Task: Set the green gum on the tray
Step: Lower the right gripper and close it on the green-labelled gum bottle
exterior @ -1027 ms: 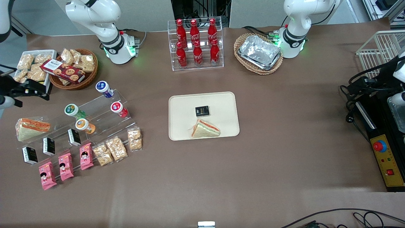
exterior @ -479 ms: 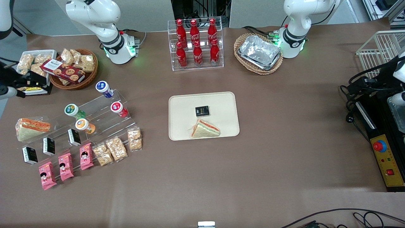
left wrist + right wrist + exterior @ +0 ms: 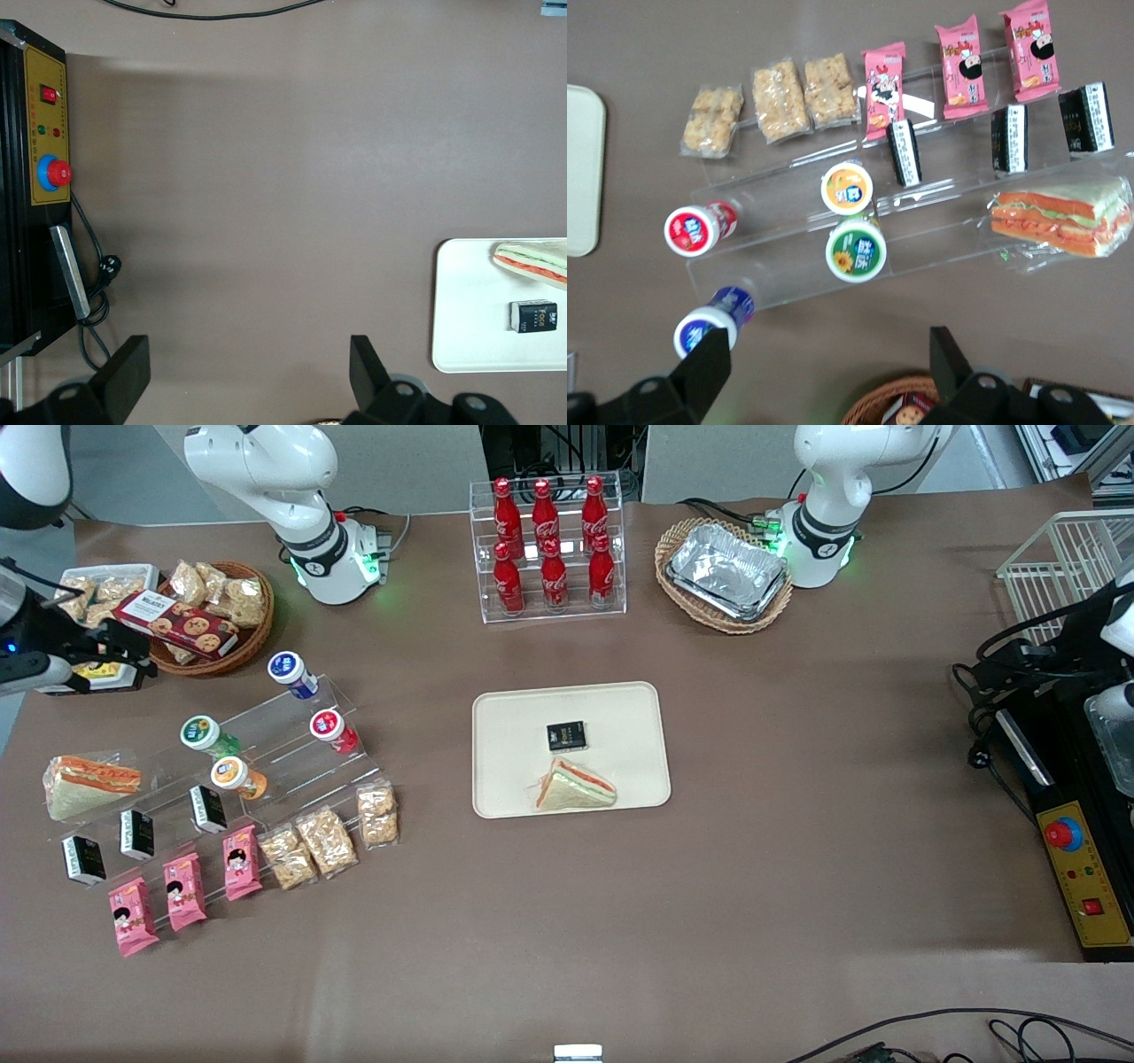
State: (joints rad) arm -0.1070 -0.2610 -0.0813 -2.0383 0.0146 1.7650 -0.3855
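My gripper picks up the bottle by its white-lidded end [image 3: 200, 732] next, to place the green gum on the cream tray [image 3: 620, 717].
The green gum [image 3: 202, 734] [image 3: 856, 251], a green bottle with a white lid, lies on a clear stepped stand [image 3: 266, 722] toward the working arm's end of the table. The cream tray [image 3: 620, 717] [image 3: 583, 168] [image 3: 469, 301] sits mid-table and holds a sandwich [image 3: 576, 786] and a small black box [image 3: 566, 735]. My gripper [image 3: 124, 657] [image 3: 830, 363] hovers open with nothing between its fingers. It is beside the wicker snack basket [image 3: 213, 615], farther from the front camera than the gum and apart from it.
On the stand with the gum lie an orange bottle [image 3: 235, 775], a red-lidded bottle [image 3: 330, 726] and a blue-lidded bottle [image 3: 289, 669]. Black boxes, pink packets, snack bars and a wrapped sandwich [image 3: 89, 779] lie around it. A cola rack [image 3: 549, 545] and foil trays [image 3: 726, 571] stand farther back.
My gripper has moved away from the front camera, toward the wicker basket, staying open. Nothing on the table has shifted.
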